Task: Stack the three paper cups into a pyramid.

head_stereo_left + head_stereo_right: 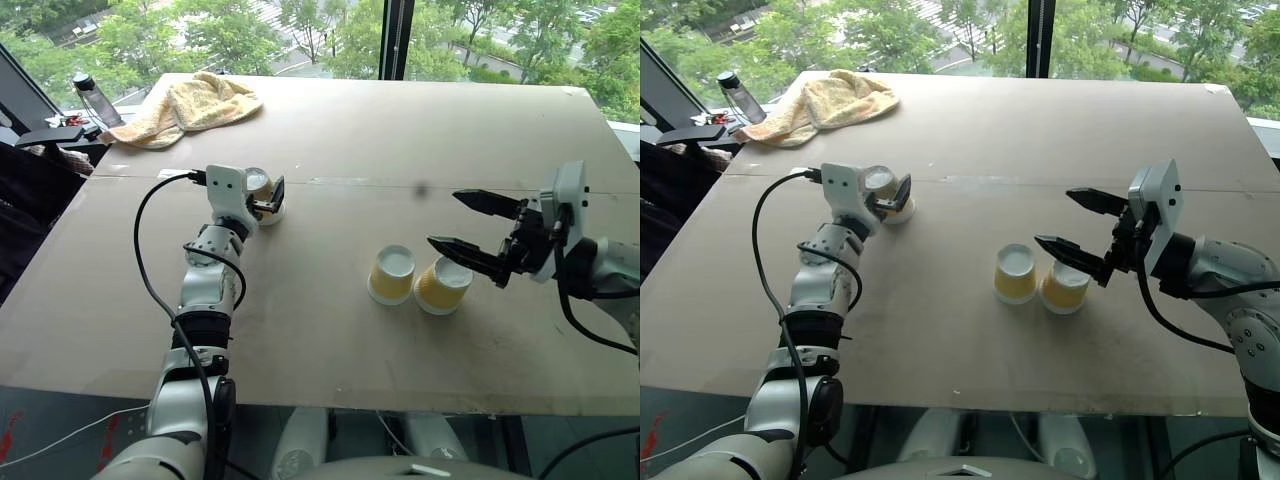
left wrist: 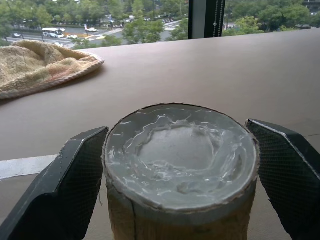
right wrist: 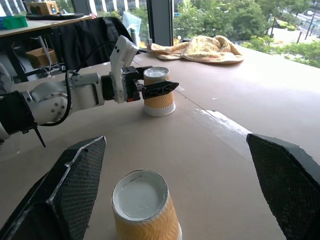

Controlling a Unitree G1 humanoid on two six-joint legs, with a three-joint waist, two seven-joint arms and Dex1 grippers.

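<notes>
My left gripper should close on the cup now. Its fingers are beside the upper sides of the cup, below its top point(image 2: 180, 150), and are ready to close.
Three yellow-orange paper cups stand upside down on the table point(image 1: 400, 140). One cup point(image 1: 257, 181) is at the left, between the two fingers of my left gripper point(image 2: 176, 126), which is open, with a finger close on each side of the cup point(image 2: 180, 155). The other two cups point(image 1: 391, 274) point(image 1: 443, 285) stand side by side, touching, near the table's middle. My right gripper point(image 1: 443, 217) hovers open just right of this pair and above it, pointing left. The right wrist view shows one of them point(image 3: 142, 205) below its spread fingers, and the left cup point(image 3: 159, 97) beyond.
A pale yellow towel point(image 1: 190, 105) lies crumpled at the far left corner. A clear bottle point(image 1: 95, 100) and a dark chair stand beyond the table's left edge. A window runs along the far side.
</notes>
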